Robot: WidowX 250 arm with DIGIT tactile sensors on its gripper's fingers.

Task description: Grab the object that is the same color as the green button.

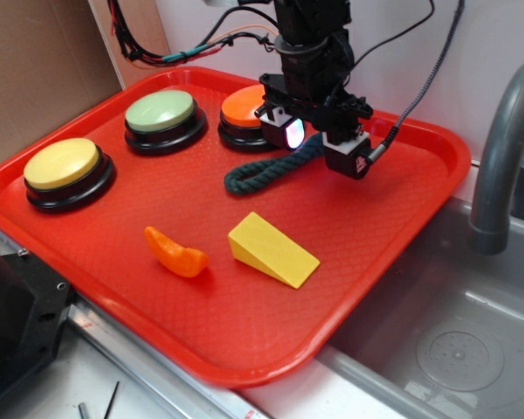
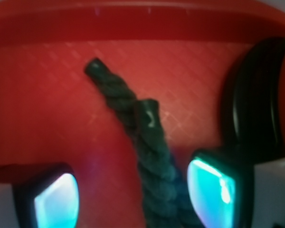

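Note:
I should close my gripper on the twisted rope now, because my fingers reach down beside the rope over the red tray (image 2: 107, 175).
The dark green twisted rope (image 1: 262, 172) lies folded on the red tray (image 1: 375, 218), in front of the orange-topped button. My gripper (image 1: 319, 148) is low over the rope's right end, jaws open. In the wrist view the rope (image 2: 133, 114) runs between the two lit fingers of my gripper (image 2: 135, 199), close to the right finger (image 2: 213, 194), with a gap to the left finger (image 2: 57, 202). The pale green button (image 1: 161, 112) stands at the tray's back left, apart from the gripper.
An orange-topped button (image 1: 244, 105) stands just behind the gripper; its black base (image 2: 251, 104) shows at the wrist view's right. A yellow-topped button (image 1: 61, 162), an orange curved piece (image 1: 176, 253) and a yellow wedge (image 1: 272, 250) also sit on the tray. A sink (image 1: 454, 340) lies to the right.

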